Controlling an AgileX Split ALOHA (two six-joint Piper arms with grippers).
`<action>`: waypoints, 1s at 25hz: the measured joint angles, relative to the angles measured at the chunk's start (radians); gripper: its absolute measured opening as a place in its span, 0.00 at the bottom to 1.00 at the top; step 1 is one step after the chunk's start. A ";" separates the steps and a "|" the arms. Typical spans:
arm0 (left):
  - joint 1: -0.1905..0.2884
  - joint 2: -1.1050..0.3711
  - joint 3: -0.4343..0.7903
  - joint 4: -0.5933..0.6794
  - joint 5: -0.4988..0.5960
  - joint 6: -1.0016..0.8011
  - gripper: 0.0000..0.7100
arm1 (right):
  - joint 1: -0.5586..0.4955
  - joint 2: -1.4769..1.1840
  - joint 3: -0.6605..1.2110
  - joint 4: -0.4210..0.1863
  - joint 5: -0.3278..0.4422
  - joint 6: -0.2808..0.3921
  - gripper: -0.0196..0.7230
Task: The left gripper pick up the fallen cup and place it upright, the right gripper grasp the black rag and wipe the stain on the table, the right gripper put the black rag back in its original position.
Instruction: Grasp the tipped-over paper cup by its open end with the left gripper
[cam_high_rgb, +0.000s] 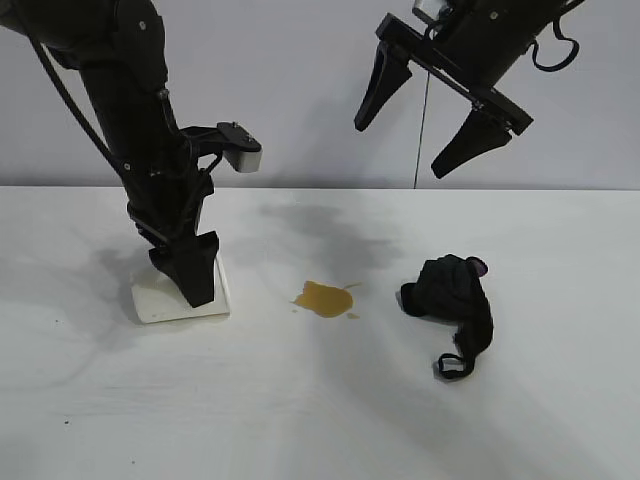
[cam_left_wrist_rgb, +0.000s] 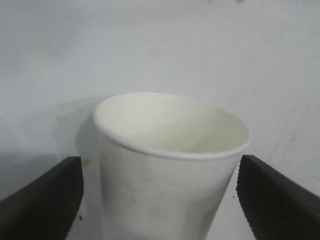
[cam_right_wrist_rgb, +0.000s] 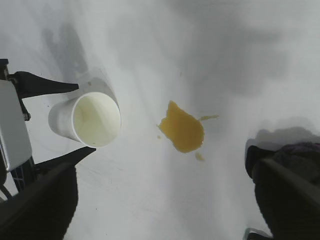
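The fallen cup needs to stand upright, so my left gripper will next take hold of the cup by its side, at the open end. The cup's rim will be squeezed between the fingers.
The white cup lies on its side on the table at the left. My left gripper is lowered over it, open, one finger on each side. In the left wrist view the cup fills the space between the fingers, with a narrow gap on both sides. The amber stain sits mid-table, and the black rag lies to its right. My right gripper hangs high above the rag, open and empty. Its wrist view shows the cup, the stain and part of the rag.
A pale wall stands behind the table. The tabletop carries faint grey smudges and the arms' shadows. The rag's thin loop trails toward the front edge.
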 joint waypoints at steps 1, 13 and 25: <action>0.000 0.000 0.000 0.000 -0.003 0.007 0.85 | 0.000 0.000 0.000 0.000 -0.001 0.000 0.92; 0.000 0.000 0.000 -0.009 -0.014 0.044 0.85 | 0.000 0.000 0.000 0.000 -0.008 0.000 0.92; 0.000 0.050 0.000 -0.039 -0.015 0.069 0.85 | 0.000 0.000 0.000 0.000 -0.008 0.000 0.92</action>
